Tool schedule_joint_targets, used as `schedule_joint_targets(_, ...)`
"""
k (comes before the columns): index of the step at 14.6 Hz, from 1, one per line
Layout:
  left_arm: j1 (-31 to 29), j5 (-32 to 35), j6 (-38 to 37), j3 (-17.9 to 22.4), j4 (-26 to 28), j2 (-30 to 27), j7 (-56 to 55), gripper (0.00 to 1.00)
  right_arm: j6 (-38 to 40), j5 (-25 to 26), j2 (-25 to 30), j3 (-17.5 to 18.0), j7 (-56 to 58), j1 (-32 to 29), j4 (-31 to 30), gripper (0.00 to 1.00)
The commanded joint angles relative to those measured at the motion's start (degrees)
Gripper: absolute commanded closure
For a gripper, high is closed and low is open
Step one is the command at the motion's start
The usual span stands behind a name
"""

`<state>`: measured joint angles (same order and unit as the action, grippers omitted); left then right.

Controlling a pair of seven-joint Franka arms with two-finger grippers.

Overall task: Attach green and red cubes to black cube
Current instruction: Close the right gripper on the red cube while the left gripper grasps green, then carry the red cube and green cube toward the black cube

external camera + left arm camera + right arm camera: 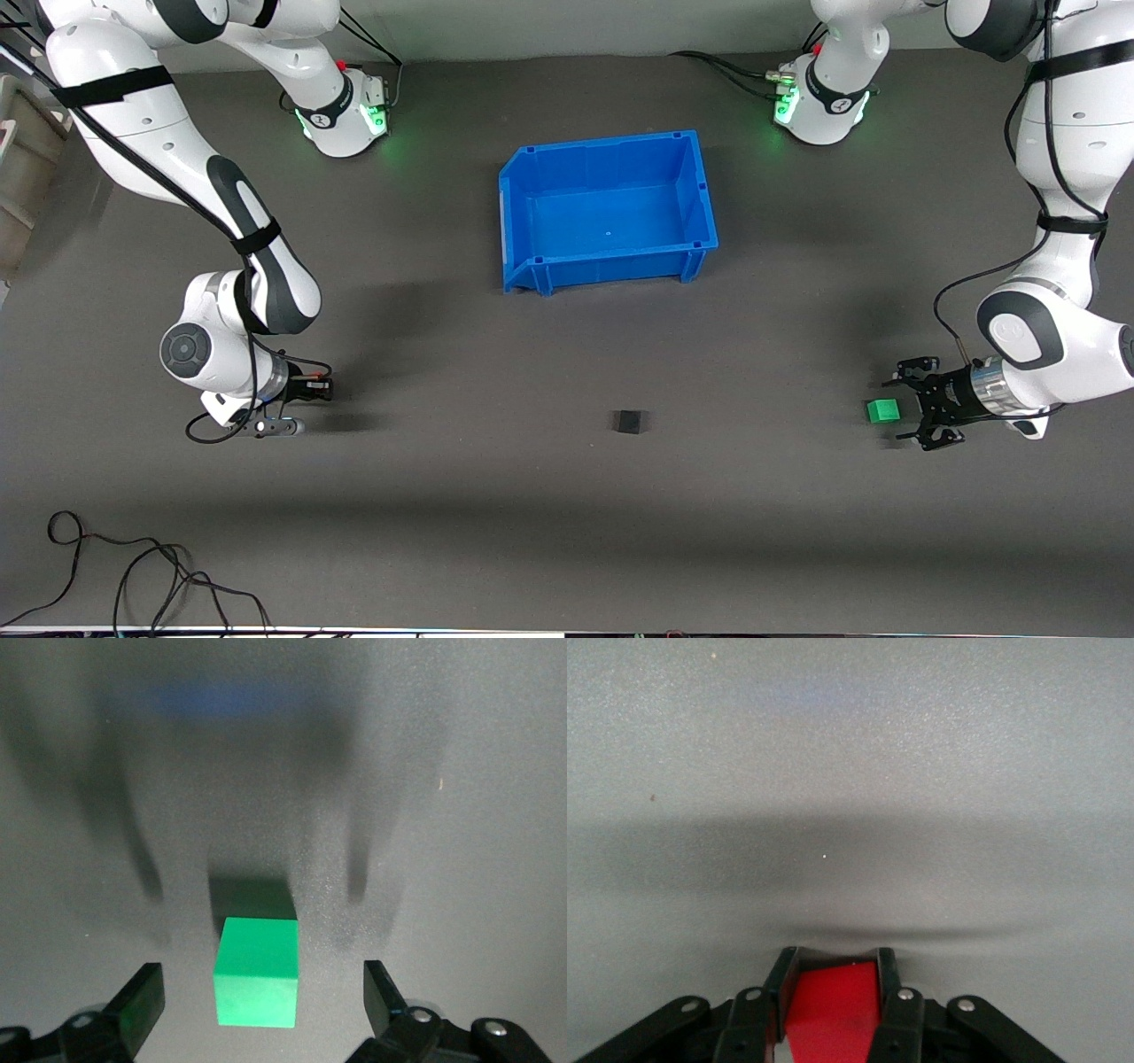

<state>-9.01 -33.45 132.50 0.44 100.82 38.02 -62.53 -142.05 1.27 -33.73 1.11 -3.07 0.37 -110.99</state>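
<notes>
I should close my left gripper: its fingers are on either side of the green cube in the left wrist view. Closing now would hold it.
The green cube (882,409) lies on the table toward the left arm's end. My left gripper (905,409) is low at the cube and open. In the left wrist view the green cube (257,981) sits between the two fingers, apart from both. My right gripper (310,396) is low over the table at the right arm's end. In the right wrist view its fingers (888,979) are shut on the red cube (833,1014). The black cube (629,422) rests alone on the table between the two grippers.
A blue bin (532,266) stands mid-table, farther from the front camera than the black cube. Loose black cables (133,576) lie near the front edge at the right arm's end. The dark table top (567,514) stretches bare round the cubes.
</notes>
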Motion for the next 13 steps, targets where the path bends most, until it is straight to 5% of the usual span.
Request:
schedule_joint_targets(1,0.57,-1.62,2.06,0.17,2.62,-1.37,1.18,0.0,-1.48,-0.39,-0.55,-0.06,-0.27,-0.28,-0.64,1.0)
schedule_joint_targets(3,0.75,-1.97,2.24,0.17,2.63,-1.19,1.27,0.01,-1.39,-0.65,-0.11,-0.32,-2.28,-0.54,-0.63,1.0)
schedule_joint_targets(4,0.66,-2.06,2.24,0.17,2.63,-1.19,1.18,0.1,-1.3,-0.65,0.16,-0.67,-4.64,-0.63,-0.63,1.0)
schedule_joint_targets(7,0.75,-2.06,2.24,0.17,2.45,-1.19,1.35,0.71,-0.95,-0.65,0.42,-0.67,-16.57,0.16,0.15,1.0)
schedule_joint_targets(8,0.84,-2.06,2.24,0.17,2.45,-1.19,1.36,0.84,-0.78,-0.65,0.34,-0.24,-22.53,0.51,0.94,1.0)
schedule_joint_targets(10,0.75,-2.06,2.07,0.17,2.19,-1.28,1.18,1.0,-0.78,-0.65,-0.1,-0.15,-34.57,3.05,2.69,1.0)
schedule_joint_targets(13,0.66,-2.06,-0.21,0.08,0.78,-2.68,0.48,1.0,3.77,-2.22,-1.07,-0.06,-52.51,5.08,7.25,1.0)
